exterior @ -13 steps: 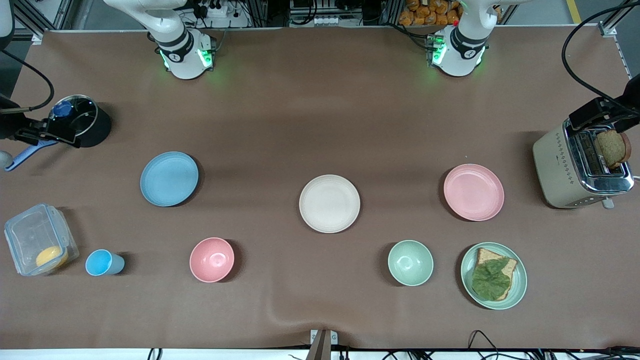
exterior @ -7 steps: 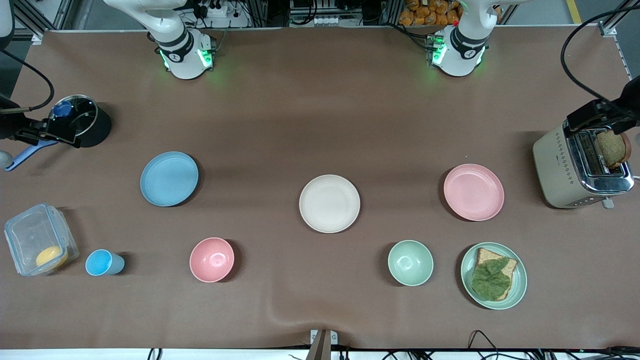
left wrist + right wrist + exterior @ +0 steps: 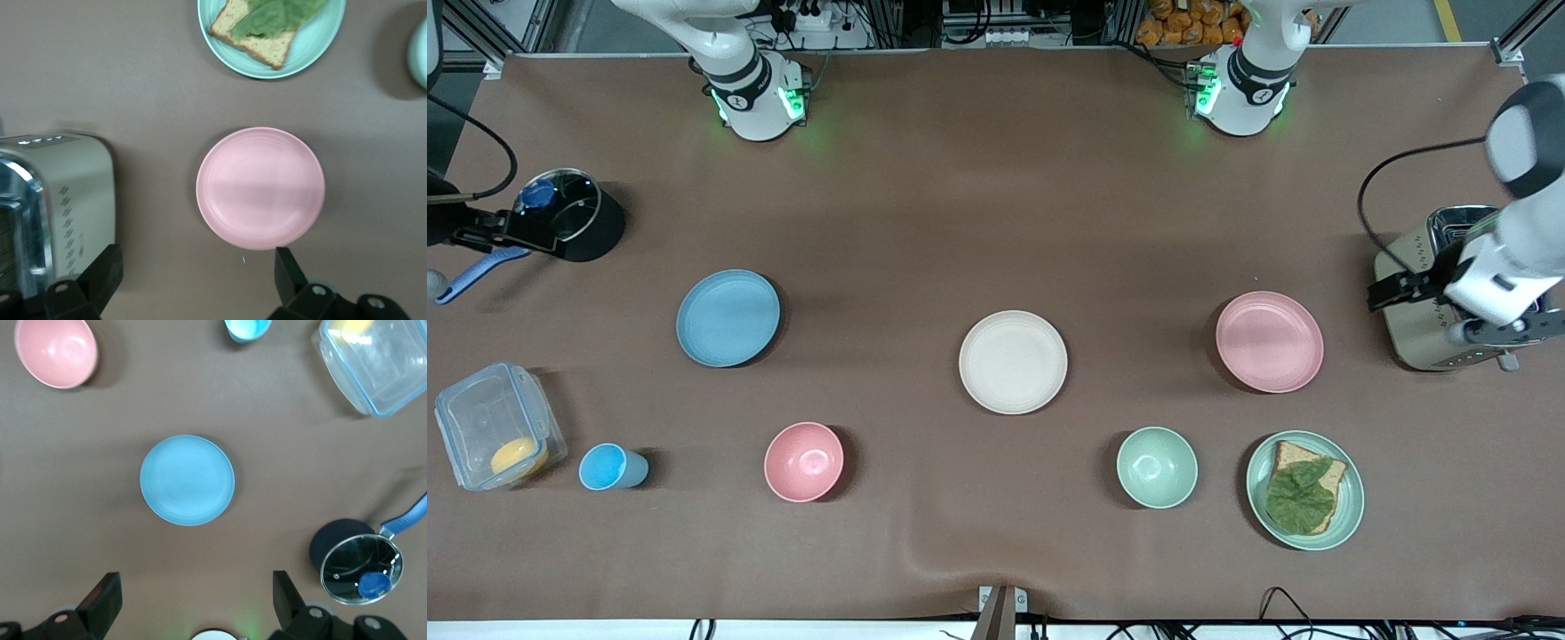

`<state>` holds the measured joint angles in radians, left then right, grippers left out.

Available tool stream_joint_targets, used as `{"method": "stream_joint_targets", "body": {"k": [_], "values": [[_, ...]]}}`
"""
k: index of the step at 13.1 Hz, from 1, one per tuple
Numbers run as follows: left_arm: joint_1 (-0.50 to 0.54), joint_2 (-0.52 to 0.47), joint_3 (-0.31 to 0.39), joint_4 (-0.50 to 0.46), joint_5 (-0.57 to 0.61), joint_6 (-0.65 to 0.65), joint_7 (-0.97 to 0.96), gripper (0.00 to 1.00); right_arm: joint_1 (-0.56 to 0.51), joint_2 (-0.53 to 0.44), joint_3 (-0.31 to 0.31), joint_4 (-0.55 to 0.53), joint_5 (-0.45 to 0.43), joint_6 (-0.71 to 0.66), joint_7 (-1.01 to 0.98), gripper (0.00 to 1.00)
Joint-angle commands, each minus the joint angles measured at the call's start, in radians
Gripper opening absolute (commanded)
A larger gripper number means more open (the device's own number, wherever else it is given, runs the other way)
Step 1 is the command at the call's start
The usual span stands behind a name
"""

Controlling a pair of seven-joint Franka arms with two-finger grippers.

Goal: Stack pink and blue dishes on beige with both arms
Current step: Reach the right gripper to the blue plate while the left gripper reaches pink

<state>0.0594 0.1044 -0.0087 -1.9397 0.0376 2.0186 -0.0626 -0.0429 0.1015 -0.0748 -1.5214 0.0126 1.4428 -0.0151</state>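
My left gripper grabs the pink plate's rim (image 3: 1320, 343) next, to stack the pink plate on the beige plate (image 3: 1013, 362).
The pale pink plate (image 3: 1269, 341) lies toward the left arm's end of the table. The light blue plate (image 3: 727, 318) lies toward the right arm's end. Between them sits the beige plate (image 3: 1013, 362), with nothing on it. High in the air, my left gripper (image 3: 193, 280) is open and holds nothing. It hangs between the pink plate (image 3: 260, 188) and the toaster (image 3: 57, 200). The left arm's wrist (image 3: 1498, 267) covers the toaster. My right gripper (image 3: 193, 600) is open too, up in the air over the cloth, short of the blue plate (image 3: 187, 480).
A pink bowl (image 3: 804, 461), a green bowl (image 3: 1157, 467) and a green plate with toast and a leaf (image 3: 1305, 490) sit nearer the camera. A blue cup (image 3: 609, 467), a clear container (image 3: 496, 427) and a black pot (image 3: 574, 213) are at the right arm's end.
The left arm has come down over the toaster, and it now hides the bread slice. The right arm has barely moved. No plate has shifted.
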Motion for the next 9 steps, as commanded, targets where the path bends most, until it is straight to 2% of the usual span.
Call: {"method": "stream_joint_targets", "body": {"k": [1,4,9], "values": [[0.013,0.038,-0.008,-0.135,0.022,0.191,0.003,1.00,-0.083,0.001,0.012,-0.072,-0.002,0.025,-0.084,1.00],[0.036,0.142,-0.008,-0.228,0.024,0.398,0.003,1.00,-0.178,0.001,0.012,-0.225,0.084,0.158,-0.221,1.00],[0.053,0.264,-0.011,-0.222,-0.016,0.439,0.003,1.00,-0.177,0.006,0.012,-0.520,0.165,0.480,-0.307,1.00]]}}
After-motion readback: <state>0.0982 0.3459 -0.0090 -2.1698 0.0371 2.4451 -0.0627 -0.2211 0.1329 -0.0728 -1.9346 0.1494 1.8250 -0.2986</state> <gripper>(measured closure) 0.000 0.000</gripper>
